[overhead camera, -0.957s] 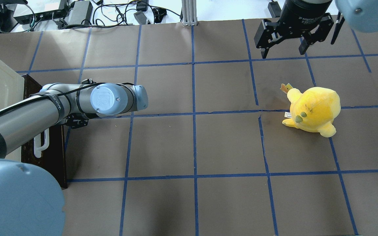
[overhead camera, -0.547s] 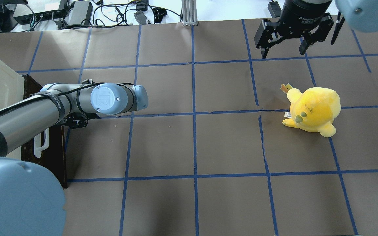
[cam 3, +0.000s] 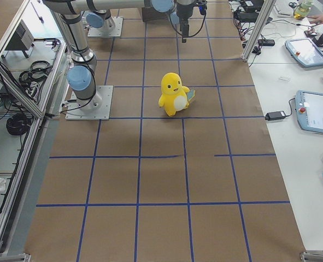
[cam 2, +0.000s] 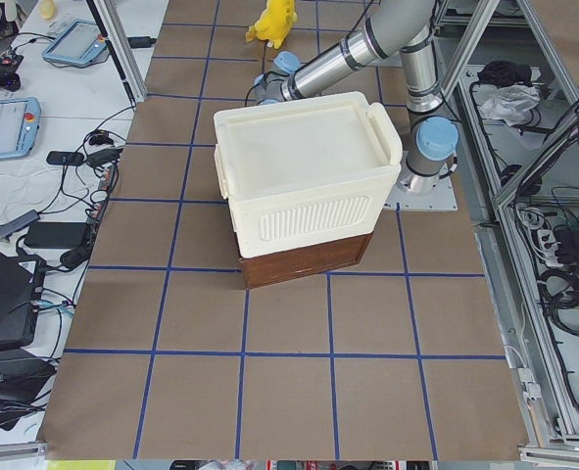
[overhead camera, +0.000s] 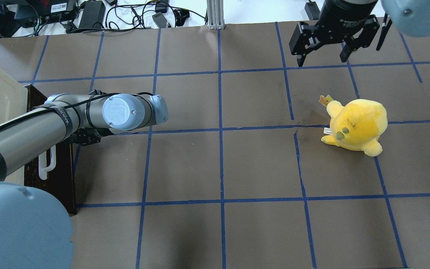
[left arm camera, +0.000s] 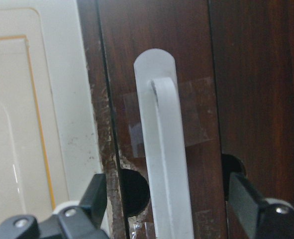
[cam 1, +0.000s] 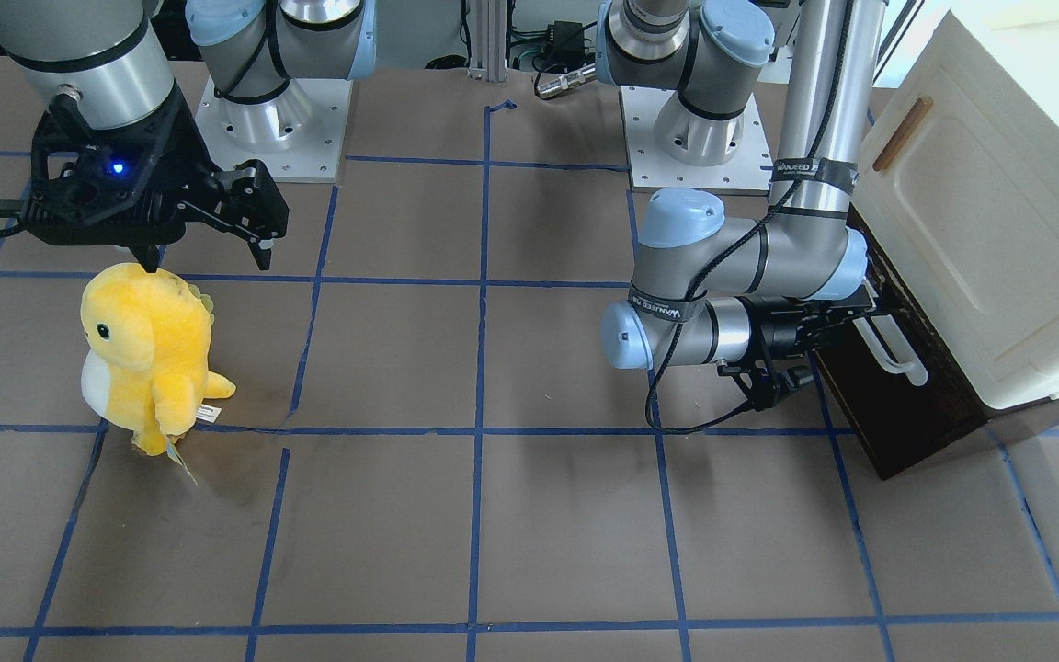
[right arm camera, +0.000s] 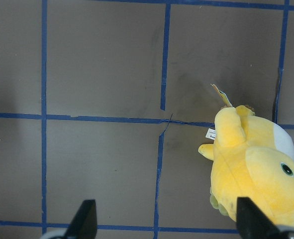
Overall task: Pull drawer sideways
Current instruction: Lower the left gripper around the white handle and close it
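The dark brown drawer point(cam 1: 902, 409) needs to be pulled open, so my left gripper next needs to grab the white handle by its long raised bar point(cam 1: 876, 348).
The dark brown drawer point(cam 1: 902, 409) sits under a cream cabinet point(cam 1: 980, 230) at the table's left end. It also shows in the overhead view point(overhead camera: 64, 175). Its white bar handle point(cam 1: 893, 354) shows close up in the left wrist view point(left arm camera: 164, 164). None of its pale interior shows. My left gripper point(left arm camera: 169, 211) is open, with one finger point(left arm camera: 94, 199) on each side of the handle and clear of it. In the overhead view my forearm hides it. My right gripper point(overhead camera: 323, 59) is open and empty, high above the table's far right.
A yellow plush toy point(overhead camera: 355, 125) stands on the right half of the table, below and near my right gripper point(cam 1: 208, 259). The cream cabinet has a panelled door with a small wooden handle point(cam 1: 902, 133). Blue tape lines grid the brown tabletop point(overhead camera: 222, 164).
My left wrist has shifted very slightly toward the drawer. The drawer, the toy and the right arm have not moved.
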{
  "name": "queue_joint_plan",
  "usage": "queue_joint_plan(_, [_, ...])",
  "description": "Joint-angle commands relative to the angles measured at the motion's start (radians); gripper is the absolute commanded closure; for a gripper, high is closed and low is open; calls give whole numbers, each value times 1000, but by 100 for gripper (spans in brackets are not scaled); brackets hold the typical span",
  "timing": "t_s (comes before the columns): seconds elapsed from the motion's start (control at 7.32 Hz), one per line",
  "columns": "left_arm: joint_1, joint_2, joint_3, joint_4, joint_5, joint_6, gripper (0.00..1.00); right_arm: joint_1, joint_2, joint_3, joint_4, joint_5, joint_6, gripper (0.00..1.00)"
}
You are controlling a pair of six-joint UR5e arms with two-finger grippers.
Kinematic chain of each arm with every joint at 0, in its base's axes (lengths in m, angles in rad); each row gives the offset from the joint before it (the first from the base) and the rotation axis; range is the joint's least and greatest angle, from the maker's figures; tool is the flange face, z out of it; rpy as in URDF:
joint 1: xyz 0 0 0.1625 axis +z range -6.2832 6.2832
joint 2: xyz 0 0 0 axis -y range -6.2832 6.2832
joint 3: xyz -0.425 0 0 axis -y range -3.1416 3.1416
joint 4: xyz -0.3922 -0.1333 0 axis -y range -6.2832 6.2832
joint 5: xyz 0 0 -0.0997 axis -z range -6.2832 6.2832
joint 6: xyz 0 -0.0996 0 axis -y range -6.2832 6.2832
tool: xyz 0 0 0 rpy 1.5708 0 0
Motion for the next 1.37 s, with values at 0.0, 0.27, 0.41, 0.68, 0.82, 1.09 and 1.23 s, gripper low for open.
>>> queue_joint_plan(0.0, [0, -6, 3, -1, 1, -7, 22, 0, 0, 0, 0, -2, 0, 0])
queue_joint_plan(0.27, [0, -9, 1, -2, -10, -9, 45, 0, 0, 0, 0, 0, 0, 0])
queue_joint_plan(0.41, [0, -9, 1, -4, -24, -9, 58, 0, 0, 0, 0, 0, 0, 0])
queue_joint_plan(0.68, [0, -12, -5, -7, -31, -9, 70, 0, 0, 0, 0, 0, 0, 0])
queue_joint_plan(0.82, [0, -15, -5, -7, -32, -9, 71, 0, 0, 0, 0, -2, 0, 0])
queue_joint_plan(1.09, [-1, -13, -2, -28, -30, -9, 83, 0, 0, 0, 0, 0, 0, 0])
queue_joint_plan(1.23, [0, -12, -2, -30, -31, -9, 84, 0, 0, 0, 0, 0, 0, 0])
